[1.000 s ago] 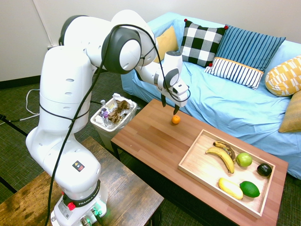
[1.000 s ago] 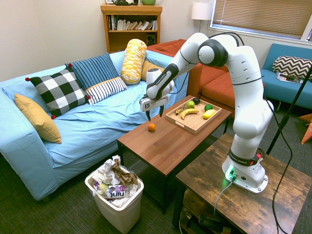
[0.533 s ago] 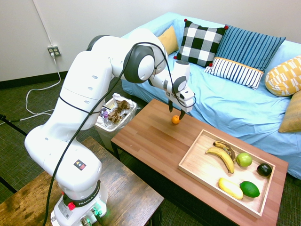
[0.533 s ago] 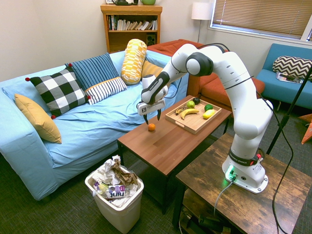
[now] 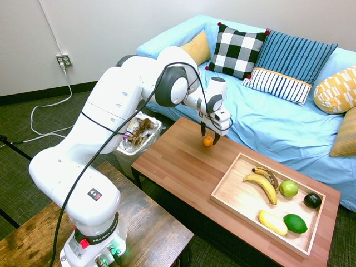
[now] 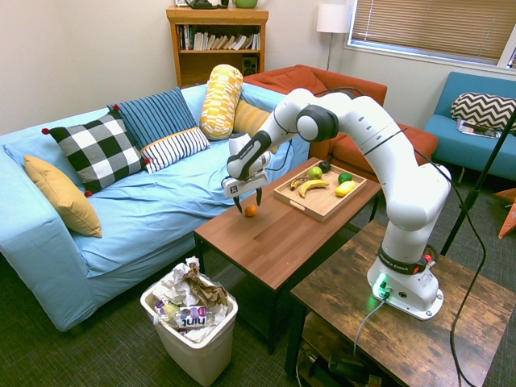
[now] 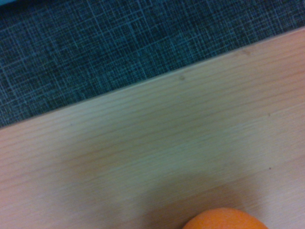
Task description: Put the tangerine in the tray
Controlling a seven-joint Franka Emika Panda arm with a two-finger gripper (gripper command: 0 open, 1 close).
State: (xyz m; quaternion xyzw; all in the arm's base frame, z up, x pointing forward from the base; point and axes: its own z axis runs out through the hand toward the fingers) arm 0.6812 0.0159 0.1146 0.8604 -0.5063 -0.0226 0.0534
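Note:
My gripper should close on the tangerine (image 5: 207,141) now, because my fingers reach down on both sides of it, near the brown table.
The tangerine (image 5: 207,141) (image 6: 251,210), a small bright-orange fruit, rests on the reddish-brown table near the edge that faces the sofa. My gripper (image 5: 208,137) (image 6: 249,203) is open and points down over it, with one finger on each side of the fruit. I cannot tell whether the fingers touch it. In the wrist view the tangerine (image 7: 226,219) shows as an orange curve at the bottom edge, over the table wood. The tray (image 5: 239,189) (image 6: 311,201), light wood with low sides, lies on the other end of the same table.
Inside the tray lie bananas (image 5: 262,183), a green apple (image 5: 288,188), a dark fruit (image 5: 312,200), a yellow fruit (image 5: 272,222) and a lime (image 5: 295,223). The blue sofa (image 5: 267,117) runs close along the table's far edge. A full waste bin (image 5: 135,136) stands on the floor by the table's end.
The arm has stretched out and lowered. My gripper has come down from above the tangerine to stand around it, still open. The fruit has not moved.

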